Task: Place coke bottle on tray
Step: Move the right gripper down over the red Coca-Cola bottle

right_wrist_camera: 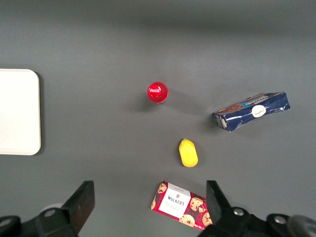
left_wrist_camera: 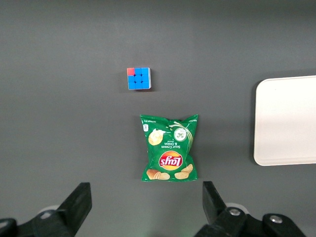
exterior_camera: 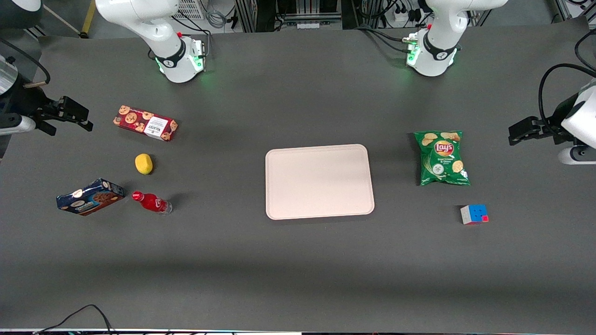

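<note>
The coke bottle needs to go on the tray (exterior_camera: pixel 319 181), so my right gripper should grab it by its red cap (exterior_camera: pixel 137 196) next.
The coke bottle (exterior_camera: pixel 151 203) has a red cap and red label and stands on the dark table toward the working arm's end. The right wrist view shows it from above as a red round top (right_wrist_camera: pixel 157 92). The pale pinkish-beige tray (exterior_camera: pixel 319 181) lies flat at the table's middle with nothing on it; its edge shows in the right wrist view (right_wrist_camera: pixel 17 111). My right gripper (exterior_camera: pixel 84 117) hangs open and empty above the table's working-arm end, farther from the front camera than the bottle and well apart from it. Its fingers (right_wrist_camera: pixel 84 200) stand wide apart.
A red cookie box (exterior_camera: pixel 145 123), a yellow lemon (exterior_camera: pixel 144 164) and a blue biscuit box (exterior_camera: pixel 90 197) lie around the bottle. A green chips bag (exterior_camera: pixel 442 157) and a colour cube (exterior_camera: pixel 474 214) lie toward the parked arm's end.
</note>
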